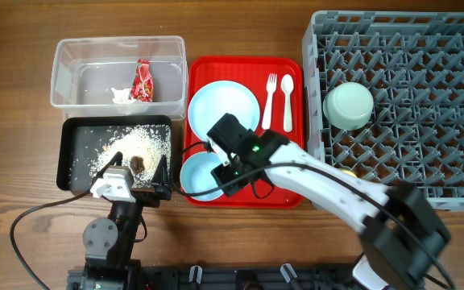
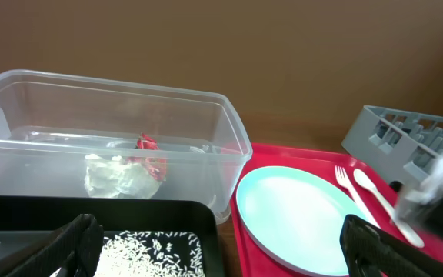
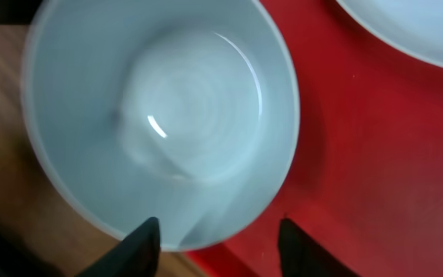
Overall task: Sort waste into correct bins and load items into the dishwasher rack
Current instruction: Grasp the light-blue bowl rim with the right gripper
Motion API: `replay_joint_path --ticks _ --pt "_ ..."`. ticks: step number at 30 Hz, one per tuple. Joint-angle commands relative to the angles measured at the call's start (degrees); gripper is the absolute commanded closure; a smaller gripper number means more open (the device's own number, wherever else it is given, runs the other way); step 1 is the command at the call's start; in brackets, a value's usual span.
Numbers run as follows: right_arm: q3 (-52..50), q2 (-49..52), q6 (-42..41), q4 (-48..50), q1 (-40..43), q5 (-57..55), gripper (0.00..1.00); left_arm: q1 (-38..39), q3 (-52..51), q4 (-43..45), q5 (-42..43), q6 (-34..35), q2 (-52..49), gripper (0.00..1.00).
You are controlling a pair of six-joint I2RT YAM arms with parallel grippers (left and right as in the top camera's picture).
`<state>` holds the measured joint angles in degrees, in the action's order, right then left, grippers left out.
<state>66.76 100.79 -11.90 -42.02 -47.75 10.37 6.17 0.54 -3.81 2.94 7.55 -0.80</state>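
I need to grab the light blue bowl next with my right gripper, by its rim facing the rack, so its body stays free to load into the dishwasher rack.
The clear tub holds the red wrapper and the white tissue; both also show in the left wrist view. The black tray holds rice and a brown lump. My left gripper is open and empty over that tray's near edge. My right gripper is open, its fingers either side of the light blue bowl's rim. The plate, fork and spoon lie on the red tray. The mint bowl sits in the grey rack.
The red tray lies between the bins and the rack. A sliver of yellow shows beside my right arm at the rack's front left. My right arm reaches across the tray's front right corner. A cable trails on the table at the front left.
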Motion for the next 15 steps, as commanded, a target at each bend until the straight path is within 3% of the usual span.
replay_joint_path --ticks 1,3,5,8,10,13,15 --pt "-0.5 3.9 -0.3 1.1 0.4 -1.8 0.68 -0.5 -0.2 -0.3 0.7 -1.1 0.3 0.00" --pt "-0.5 3.7 -0.9 1.0 0.8 -3.5 0.88 -0.5 -0.2 -0.3 0.7 -1.1 0.3 0.00" --pt "-0.5 3.6 -2.3 0.8 1.0 -5.7 0.96 -0.5 -0.2 -0.3 0.7 -1.1 0.3 0.00" --pt "-0.5 3.6 -3.0 1.2 1.0 -5.6 0.78 -0.5 -0.2 -0.3 0.7 -1.1 0.3 0.00" --pt "-0.5 3.6 -2.5 1.3 1.0 -5.7 0.87 -0.5 -0.2 -0.3 0.7 -1.1 0.3 0.00" --pt "-0.5 3.7 -1.7 2.3 0.9 -5.7 0.79 -0.5 -0.2 -0.3 0.7 -1.1 0.3 0.00" --pt "-0.5 3.7 -1.6 3.5 0.9 -5.7 0.82 -0.5 -0.2 -0.3 0.7 -1.1 0.3 0.00"
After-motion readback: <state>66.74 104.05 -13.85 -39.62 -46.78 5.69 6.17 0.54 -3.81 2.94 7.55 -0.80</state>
